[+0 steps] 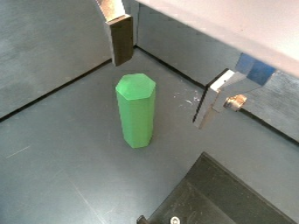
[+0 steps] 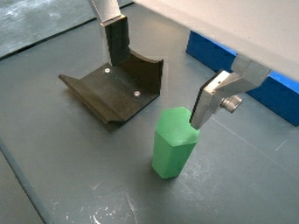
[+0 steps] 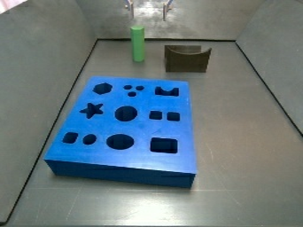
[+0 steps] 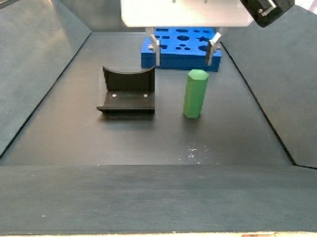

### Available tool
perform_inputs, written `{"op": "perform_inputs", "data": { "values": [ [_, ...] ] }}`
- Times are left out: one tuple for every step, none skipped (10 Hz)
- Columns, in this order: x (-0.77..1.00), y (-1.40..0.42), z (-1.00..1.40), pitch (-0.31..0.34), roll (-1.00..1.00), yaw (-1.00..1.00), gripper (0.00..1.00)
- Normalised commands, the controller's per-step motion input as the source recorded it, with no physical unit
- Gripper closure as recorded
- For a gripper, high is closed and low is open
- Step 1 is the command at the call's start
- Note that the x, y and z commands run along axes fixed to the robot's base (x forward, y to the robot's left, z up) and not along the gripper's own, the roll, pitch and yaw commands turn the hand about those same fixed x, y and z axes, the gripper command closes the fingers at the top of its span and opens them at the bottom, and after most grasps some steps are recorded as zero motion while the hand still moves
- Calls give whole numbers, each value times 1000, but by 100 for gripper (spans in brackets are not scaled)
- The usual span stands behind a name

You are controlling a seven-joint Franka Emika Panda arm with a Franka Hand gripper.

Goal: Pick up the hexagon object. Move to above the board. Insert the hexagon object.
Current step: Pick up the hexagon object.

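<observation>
My gripper grabs the green prism by its upper part next, leaving its lower end free to enter the board's hexagonal hole.
The hexagon object is a bright green prism standing upright on the dark floor, also seen in the wrist view and in both side views. My gripper hangs open just above it, fingers spread wider than the peg and holding nothing. In a wrist view the peg sits close under one finger of the gripper. The board is a thick blue slab with dark cut-out holes, lying apart from the peg. The side views show the gripper over the peg.
The fixture stands on the floor beside the peg. Grey walls enclose the floor on all sides. The board's edge shows beyond one finger.
</observation>
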Motion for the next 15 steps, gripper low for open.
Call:
{"op": "perform_inputs", "data": {
  "values": [
    [0,80,0,0,0,0,0],
    [54,240,-314,0,-63,260,0],
    [-243,143,-566,0,-189,926,0],
    [-80,0,-303,-6,-71,914,0],
    [0,0,-11,0,20,0,0],
    [-529,-31,-546,0,240,197,0],
    [-517,0,-514,0,149,151,0],
    [0,-9,-69,0,0,0,0],
    [-54,-94,-269,-20,0,0,0],
    [0,11,0,0,-11,0,0],
    [0,0,0,0,0,0,100],
    [0,0,0,0,0,0,100],
    [0,0,0,0,0,0,100],
    [0,0,0,0,0,0,100],
    [0,0,0,0,0,0,100]
  ]
}}
